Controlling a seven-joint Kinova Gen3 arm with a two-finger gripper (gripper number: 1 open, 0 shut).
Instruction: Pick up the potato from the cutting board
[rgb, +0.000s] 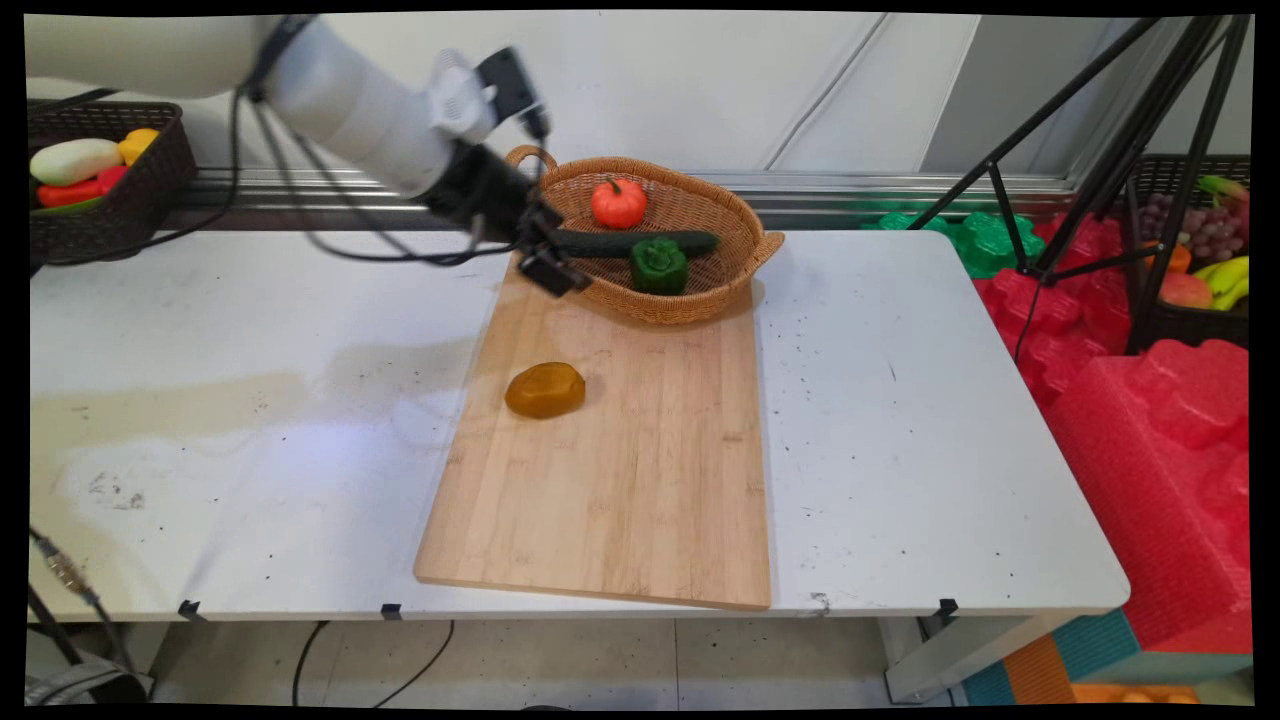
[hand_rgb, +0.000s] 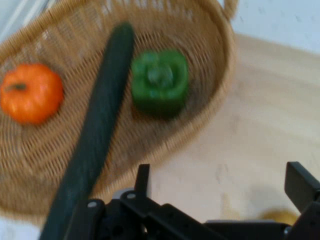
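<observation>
My gripper is going to move the yellow-orange potato-like vegetable from the cutting board (rgb: 640, 480) to the wicker basket, so it will next grab the vegetable by its middle (rgb: 546, 390).
My gripper (rgb: 550, 262) hangs open above the near left rim of a wicker basket (rgb: 725, 285), holding nothing. In the hand view the gripper (hand_rgb: 220, 182) shows its two fingers spread wide over the wooden cutting board (hand_rgb: 270, 125). The basket (hand_rgb: 220, 75) holds a long dark cucumber (hand_rgb: 95, 135), a green bell pepper (hand_rgb: 160, 82) and an orange-red pumpkin (hand_rgb: 31, 93). The cucumber (rgb: 625, 242) lies closest to the gripper. A brown potato (rgb: 545, 390) rests on the cutting board (rgb: 640, 480), nearer the camera.
A dark basket (rgb: 150, 205) of vegetables sits at the table's far left corner. Black cables (rgb: 330, 245) hang from the arm over the table. Red foam blocks (rgb: 1150, 420) and a black tripod (rgb: 1120, 160) stand off the table's right side.
</observation>
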